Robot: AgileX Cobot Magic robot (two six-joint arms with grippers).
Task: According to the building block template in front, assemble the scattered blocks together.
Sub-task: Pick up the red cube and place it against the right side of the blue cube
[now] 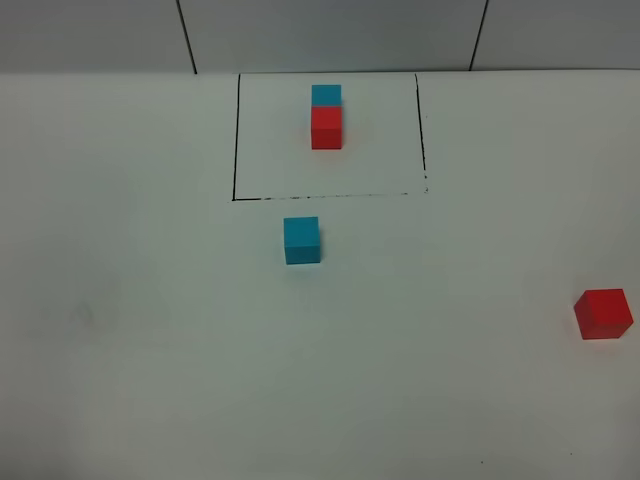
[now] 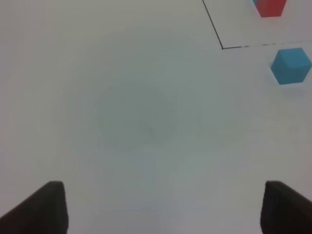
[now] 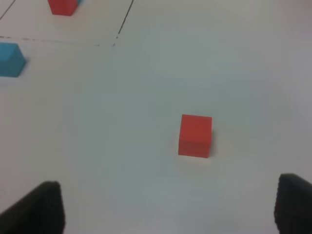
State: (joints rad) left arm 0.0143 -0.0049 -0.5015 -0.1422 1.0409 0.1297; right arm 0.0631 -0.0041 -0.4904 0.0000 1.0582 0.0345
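The loose red cube next needs to be grabbed by its body (image 1: pixel 603 314) with my right gripper, so that I can copy the template's red-and-blue pair (image 1: pixel 326 117).
The template stands inside a black-lined rectangle (image 1: pixel 236 140) at the back: a red cube (image 1: pixel 326 128) with a blue cube (image 1: pixel 326 95) touching its far side. A loose blue cube (image 1: pixel 301 240) sits just in front of the rectangle; it also shows in the left wrist view (image 2: pixel 291 66) and the right wrist view (image 3: pixel 9 59). A loose red cube (image 1: pixel 603 313) sits near the right edge, ahead of my right gripper (image 3: pixel 168 207) in its wrist view (image 3: pixel 195 135). My left gripper (image 2: pixel 163 207) is open and empty over bare table. My right gripper is open and empty. Neither gripper shows in the exterior view.
The table (image 1: pixel 150 350) is plain white. A grey wall with dark seams (image 1: pixel 186 35) runs along the back. The red loose cube lies close to the right edge of the exterior view.
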